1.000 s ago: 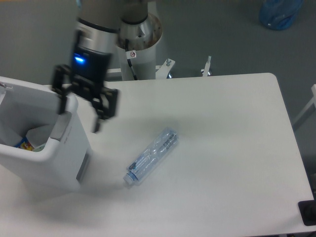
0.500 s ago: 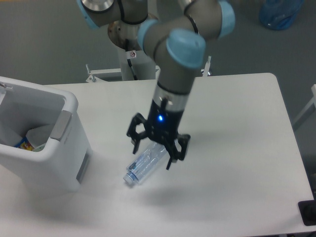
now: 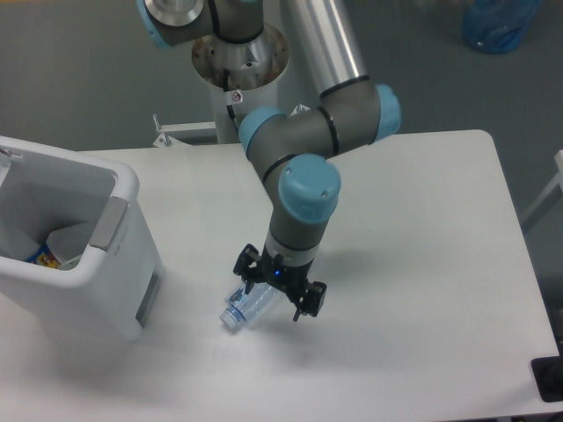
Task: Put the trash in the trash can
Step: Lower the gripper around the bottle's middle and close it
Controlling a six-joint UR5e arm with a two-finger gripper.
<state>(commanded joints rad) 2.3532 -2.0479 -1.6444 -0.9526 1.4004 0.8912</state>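
Observation:
The robot's gripper will next take the clear plastic bottle by its body (image 3: pixel 264 296). The bottle can then go into the white trash can (image 3: pixel 88 264).
A clear plastic bottle (image 3: pixel 245 307) with a pale cap lies on the white table, cap toward the lower left. My gripper (image 3: pixel 275 294) is low over the bottle's upper end, its black fingers spread on either side of the body, open. Most of the bottle is hidden beneath the gripper. The white trash can (image 3: pixel 88 264) stands at the left edge of the table. Inside it I see a pale crumpled piece (image 3: pixel 70 242) and a colourful scrap (image 3: pixel 42 257).
The arm's base column (image 3: pixel 239 61) stands behind the table's far edge. A blue bag (image 3: pixel 499 22) lies on the floor at the top right. A dark object (image 3: pixel 550 378) sits at the table's lower right corner.
The gripper went from beside the trash can across to the bottle, then dropped lower over it. The bottle has not moved.

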